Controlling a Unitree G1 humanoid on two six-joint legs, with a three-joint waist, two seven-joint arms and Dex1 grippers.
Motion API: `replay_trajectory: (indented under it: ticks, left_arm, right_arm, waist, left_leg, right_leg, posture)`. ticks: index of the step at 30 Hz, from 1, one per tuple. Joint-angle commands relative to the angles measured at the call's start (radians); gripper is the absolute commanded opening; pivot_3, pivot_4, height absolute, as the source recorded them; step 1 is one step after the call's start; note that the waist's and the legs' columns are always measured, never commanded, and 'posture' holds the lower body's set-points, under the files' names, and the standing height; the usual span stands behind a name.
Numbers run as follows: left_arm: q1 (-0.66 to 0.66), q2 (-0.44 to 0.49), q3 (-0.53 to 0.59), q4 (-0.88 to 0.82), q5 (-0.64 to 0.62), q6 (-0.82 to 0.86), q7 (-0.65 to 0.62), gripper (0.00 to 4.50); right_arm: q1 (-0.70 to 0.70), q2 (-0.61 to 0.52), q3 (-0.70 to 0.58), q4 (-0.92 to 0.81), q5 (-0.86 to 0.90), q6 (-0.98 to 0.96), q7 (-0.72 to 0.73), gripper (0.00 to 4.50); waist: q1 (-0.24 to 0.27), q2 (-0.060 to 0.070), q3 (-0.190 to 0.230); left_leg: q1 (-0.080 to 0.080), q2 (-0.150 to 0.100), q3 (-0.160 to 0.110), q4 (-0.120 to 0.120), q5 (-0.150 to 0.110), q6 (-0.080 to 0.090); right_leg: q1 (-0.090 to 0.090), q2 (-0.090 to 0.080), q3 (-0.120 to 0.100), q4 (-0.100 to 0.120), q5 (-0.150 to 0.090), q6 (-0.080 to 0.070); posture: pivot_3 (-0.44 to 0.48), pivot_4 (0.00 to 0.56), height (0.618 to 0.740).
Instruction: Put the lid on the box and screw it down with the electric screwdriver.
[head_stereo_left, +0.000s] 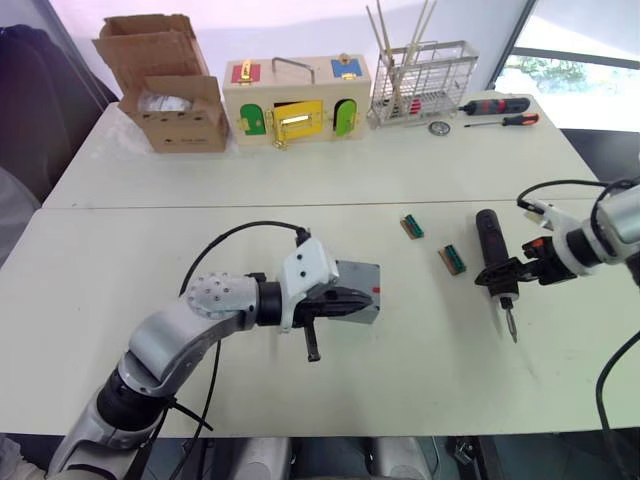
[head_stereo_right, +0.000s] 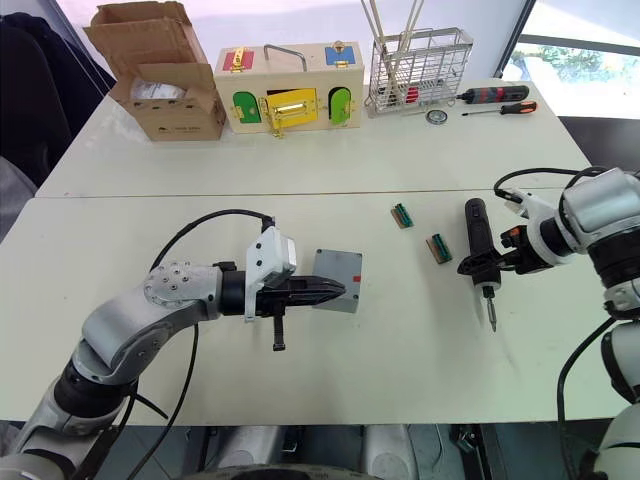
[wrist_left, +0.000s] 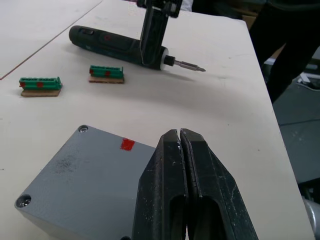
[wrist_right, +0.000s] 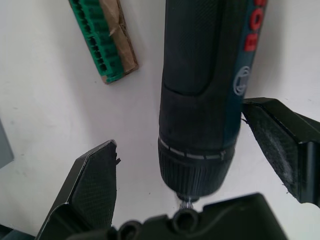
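The black electric screwdriver's metal bit (head_stereo_left: 511, 325) has to stay free to drive the lid's screws, so my right gripper should grab the screwdriver by its body just behind the collar (head_stereo_left: 500, 280).
The grey box (head_stereo_left: 358, 305) stands on the near table with the grey lid (wrist_left: 85, 170) lying flat on top of it. Screw heads show in two of the lid's corners and a red mark near one edge. My left gripper (head_stereo_right: 338, 291) is shut, its fingers (wrist_left: 170, 190) lying over the lid with nothing between them. To the right, the black electric screwdriver (head_stereo_left: 489, 243) lies on the table with its bit (head_stereo_left: 511, 325) pointing toward me. My right gripper (head_stereo_left: 505, 272) is open and straddles its front end; one pad (wrist_right: 280, 145) touches the body, the other pad (wrist_right: 95, 180) stands off.
Two green terminal blocks (head_stereo_left: 412, 226) (head_stereo_left: 453, 259) lie between the box and the screwdriver. On the far table stand a cardboard box (head_stereo_left: 170, 95), a wooden box with coloured doors (head_stereo_left: 297, 100), a wire basket (head_stereo_left: 420, 75), one manual screwdriver and a second electric screwdriver (head_stereo_left: 495, 105).
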Motion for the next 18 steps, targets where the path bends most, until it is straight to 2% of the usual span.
replay_trajectory:
  ticks: [1,5,9,18]
  left_arm:
    - [-0.001,-0.005,-0.003,-0.03,0.008,-0.005,0.012,0.0]
    - [-0.004,-0.006,-0.019,-0.008,0.051,-0.02,0.032,0.0]
    - [0.003,-0.019,-0.014,-0.009,0.052,-0.02,0.035,0.0]
    - [-0.008,-0.028,-0.016,0.012,0.059,-0.027,0.033,0.0]
  right_arm:
    - [0.005,0.028,0.034,0.045,-0.067,-0.065,-0.018,4.24]
    - [0.033,0.031,0.071,0.022,-0.119,-0.111,0.001,3.18]
    - [0.066,0.002,0.101,-0.013,-0.166,-0.141,0.035,1.81]
    - [0.111,-0.025,0.086,-0.015,-0.224,-0.19,0.094,1.74]
  waist:
    - [0.0,-0.002,-0.001]
    - [0.001,-0.009,-0.006]
    - [0.002,-0.01,-0.006]
    - [0.014,-0.011,-0.007]
  left_leg:
    - [0.0,0.0,0.0,0.0,0.0,0.0]
    - [0.001,0.0,0.0,0.001,0.0,0.0]
    - [0.001,0.0,-0.001,0.001,0.0,0.0]
    - [0.001,-0.001,-0.004,0.001,0.0,0.0]
  right_leg:
    - [0.0,0.0,0.0,0.0,0.0,0.0]
    - [0.002,0.0,0.0,0.0,0.0,0.0]
    - [0.003,0.0,-0.001,0.0,0.0,0.0]
    - [0.004,0.0,-0.003,-0.001,0.0,0.0]
  posture:
    - [0.0,0.15,0.73]
    - [0.0,0.15,0.73]
    - [0.0,0.15,0.73]
    - [0.0,0.15,0.73]
